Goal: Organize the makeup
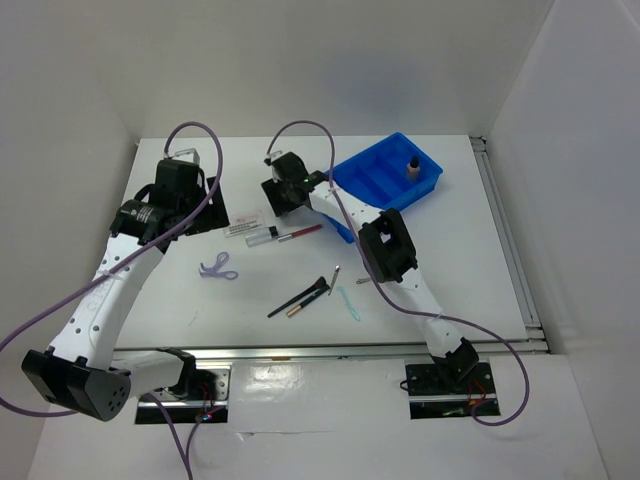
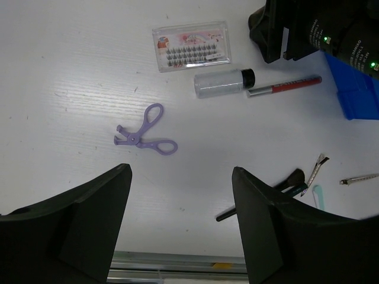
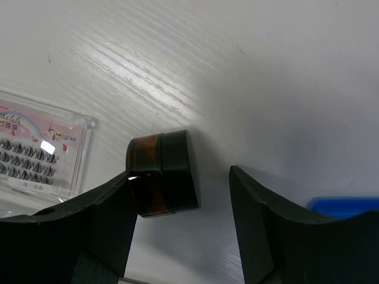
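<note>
The black pot would stay on the tabletop if I lifted my right gripper now, as its lid and one finger are apart.
The black pot lies on its side on the white table, amber body towards the left finger and black lid towards the right one. My right gripper is open around it; the pot touches the left finger, with a gap to the right finger. The top view hides the pot under the right gripper. My left gripper hangs open and empty above the table, near the lilac scissors. The white card, clear tube and red pencil lie together. The beige bottle stands in the tray.
The blue divided tray sits at the back right, just to the right of the right gripper. Black brushes, a teal tool and two metal clips lie mid-table. A metal rail runs along the near edge.
</note>
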Available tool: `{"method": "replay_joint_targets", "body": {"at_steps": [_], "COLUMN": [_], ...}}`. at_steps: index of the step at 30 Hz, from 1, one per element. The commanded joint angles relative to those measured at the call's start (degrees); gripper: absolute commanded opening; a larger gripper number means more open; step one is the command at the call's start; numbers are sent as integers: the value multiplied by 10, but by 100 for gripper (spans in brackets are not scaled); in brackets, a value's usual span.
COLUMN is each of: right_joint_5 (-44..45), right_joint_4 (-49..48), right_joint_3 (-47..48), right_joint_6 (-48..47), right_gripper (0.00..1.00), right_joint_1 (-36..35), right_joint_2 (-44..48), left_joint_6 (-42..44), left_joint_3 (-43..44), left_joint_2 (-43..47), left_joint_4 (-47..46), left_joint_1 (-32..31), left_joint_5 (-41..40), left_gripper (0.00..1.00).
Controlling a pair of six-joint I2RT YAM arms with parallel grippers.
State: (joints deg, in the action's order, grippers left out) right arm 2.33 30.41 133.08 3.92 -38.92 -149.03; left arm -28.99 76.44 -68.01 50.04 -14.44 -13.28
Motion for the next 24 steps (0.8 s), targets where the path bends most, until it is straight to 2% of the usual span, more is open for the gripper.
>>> {"method": "replay_joint_targets", "body": {"at_steps": [1, 8, 9, 10, 11, 14, 20, 24], "right_joint_5": [-2, -22, -22, -22, -22, -28, -28, 25], "right_joint_4": [-51, -56, -56, -48, -48, -48, -54, -61], "right_joint_3": [25, 55, 64, 64, 69, 55, 55, 31], "right_joint_6": [3, 14, 14, 21, 27, 27, 27, 27], "right_gripper": [66, 62, 59, 47, 39, 29, 29, 29], "right_joint_1": [-2, -2, -2, -2, -2, -2, -7, 1], "right_joint_2": [6, -5, -10, -10, -10, 16, 94, 161], "left_joint_6": [-7, -7, -7, -7, -7, -7, -7, -2], "left_joint_3": [-5, -5, -5, -10, -10, -10, 0, 0], "left_joint_2": [6, 6, 6, 6, 6, 6, 6, 11], "left_joint_4": [-4, -4, -4, -4, -4, -4, -4, -4], "left_joint_1": [3, 3, 3, 3, 3, 3, 3, 3], "left_joint_5": [-11, -11, -11, -5, -5, -5, -5, -10], "left_gripper": [82, 82, 82, 82, 82, 82, 82, 83]}}
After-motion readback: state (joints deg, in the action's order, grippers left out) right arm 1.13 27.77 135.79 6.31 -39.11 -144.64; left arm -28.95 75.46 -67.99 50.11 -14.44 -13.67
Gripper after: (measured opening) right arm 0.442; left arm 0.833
